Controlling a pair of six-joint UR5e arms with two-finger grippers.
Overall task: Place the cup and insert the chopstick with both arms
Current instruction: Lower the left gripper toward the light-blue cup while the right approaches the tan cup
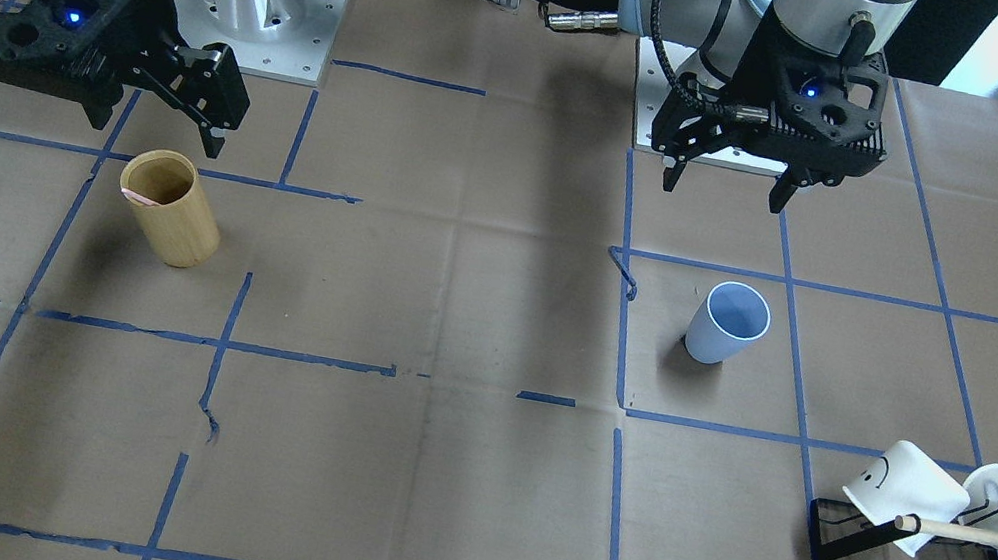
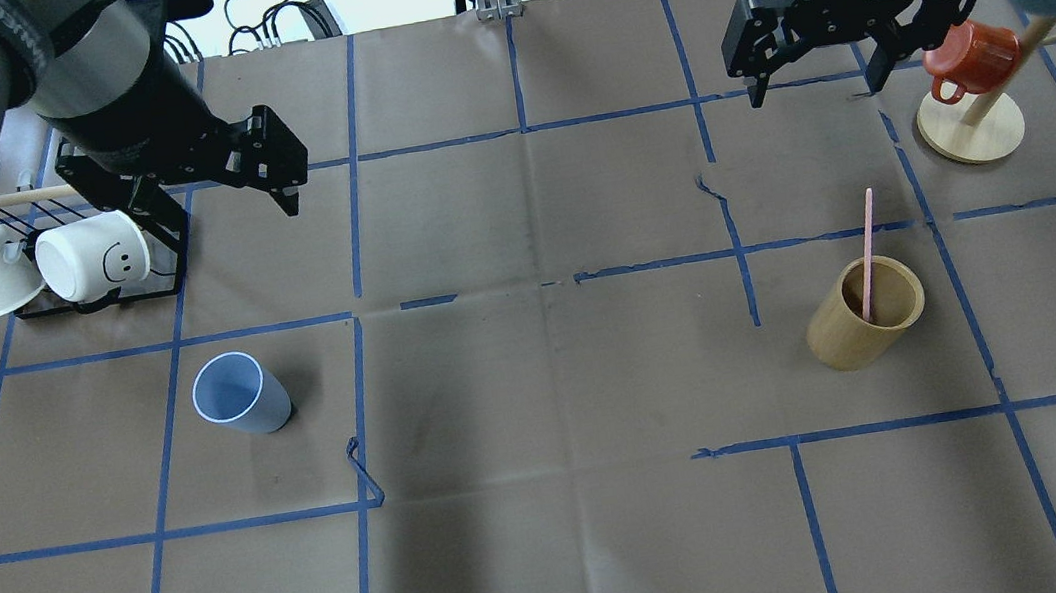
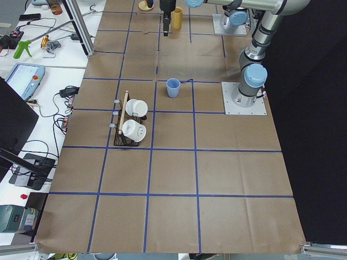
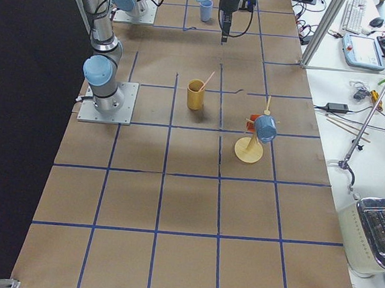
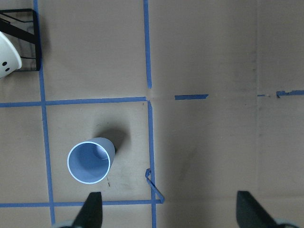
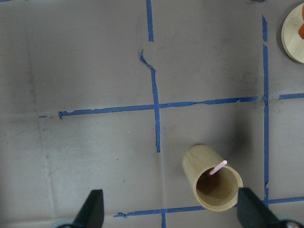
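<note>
The pink chopstick needs to be grabbed next by its exposed upper end [image 1: 131,195] with my right gripper, so that it can go into the cup [image 1: 728,322].
The pale blue cup [image 2: 240,394] stands upright on the brown table, also in the front view [image 1: 728,323] and the left wrist view [image 5: 90,161]. My left gripper [image 2: 226,213] hovers open and empty beyond it, high above the table; its fingers [image 5: 92,211] stand wide apart. One pale pink chopstick [image 2: 868,250] leans inside a tan wooden cylinder [image 2: 863,314], also in the right wrist view [image 6: 218,167]. My right gripper [image 2: 815,90] is open and empty, above and beyond the cylinder, apart from the stick.
A black rack [image 2: 172,270] with two white smiley mugs [image 2: 93,257] and a wooden dowel [image 2: 22,197] stands under my left arm. A red mug [image 2: 967,56] hangs on a round wooden stand [image 2: 971,131] by my right gripper. Blue tape lines grid the table.
</note>
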